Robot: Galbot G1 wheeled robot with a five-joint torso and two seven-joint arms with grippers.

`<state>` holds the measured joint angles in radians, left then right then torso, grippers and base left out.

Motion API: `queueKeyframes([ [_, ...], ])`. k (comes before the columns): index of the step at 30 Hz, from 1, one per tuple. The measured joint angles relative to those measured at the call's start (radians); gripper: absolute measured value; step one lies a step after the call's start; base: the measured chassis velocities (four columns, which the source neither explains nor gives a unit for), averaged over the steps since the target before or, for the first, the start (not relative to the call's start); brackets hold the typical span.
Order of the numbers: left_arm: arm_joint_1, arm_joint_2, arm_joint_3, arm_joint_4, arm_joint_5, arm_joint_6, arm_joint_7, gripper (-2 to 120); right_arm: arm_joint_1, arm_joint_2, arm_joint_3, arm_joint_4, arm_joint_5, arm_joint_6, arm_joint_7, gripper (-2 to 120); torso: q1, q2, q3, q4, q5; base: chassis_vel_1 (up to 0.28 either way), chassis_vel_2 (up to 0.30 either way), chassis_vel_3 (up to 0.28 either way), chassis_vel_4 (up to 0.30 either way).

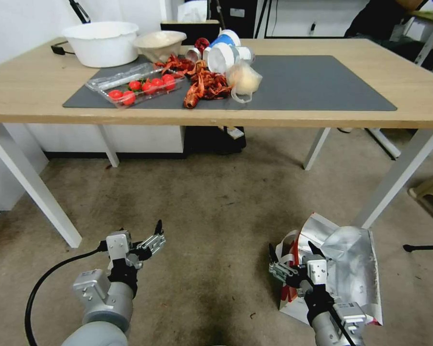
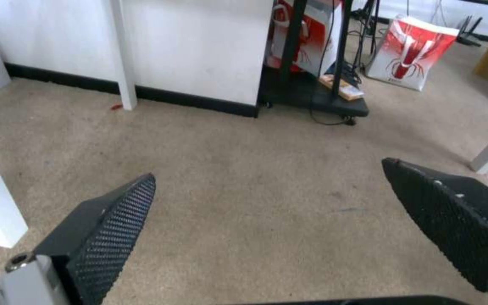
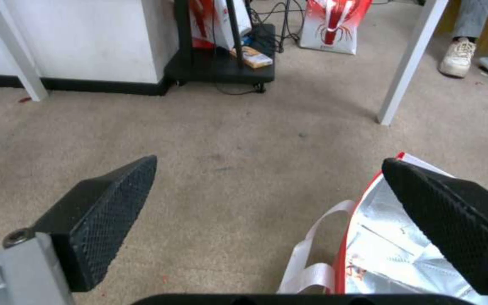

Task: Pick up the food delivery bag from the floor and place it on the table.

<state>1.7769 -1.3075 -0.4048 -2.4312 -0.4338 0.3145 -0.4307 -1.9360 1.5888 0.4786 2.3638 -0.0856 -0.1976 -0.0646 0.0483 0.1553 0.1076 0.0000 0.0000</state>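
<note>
The bag's opening [image 1: 348, 262] gapes wider than the right gripper's fingers can reach across, so the right gripper will next pinch the bag's thin foil-lined edge [image 1: 375, 271] to pick up the bag.
The food delivery bag [image 1: 351, 269] stands open on the floor [image 1: 211, 202] at the lower right, its silver foil lining and red edge facing up. My right gripper [image 1: 292, 250] hangs open over the bag's left rim, by the white handles [image 3: 311, 258]. In the right wrist view the bag [image 3: 391, 250] lies under one finger of that gripper [image 3: 270, 160]. My left gripper [image 1: 144, 238] is open above bare floor at the lower left, its fingers spread wide in the left wrist view [image 2: 269, 169]. The light-wood table [image 1: 33, 96] with its dark grey mat [image 1: 322, 81] stands ahead.
The mat's left half holds a tomato tray [image 1: 137, 86], crayfish shells [image 1: 204, 84], a bagged bun [image 1: 244, 79], cups and white bowls [image 1: 101, 43]. A white table leg [image 1: 394, 178] slants just behind the bag. Under the table are a black stand [image 2: 311, 99] and other red-and-white bags [image 2: 411, 53].
</note>
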Motion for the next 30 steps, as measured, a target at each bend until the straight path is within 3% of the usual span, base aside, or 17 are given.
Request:
queueKeyframes([
  [30, 0.001, 0.001, 0.001, 0.008, 0.005, -0.012, -0.004, 100, 0.001, -0.007, -0.002, -0.014, -0.004, -0.003, -0.001, 100, -0.012, -0.116, -0.104, 0.0000, 0.0000, 0.000, 0.000, 0.000, 0.000],
])
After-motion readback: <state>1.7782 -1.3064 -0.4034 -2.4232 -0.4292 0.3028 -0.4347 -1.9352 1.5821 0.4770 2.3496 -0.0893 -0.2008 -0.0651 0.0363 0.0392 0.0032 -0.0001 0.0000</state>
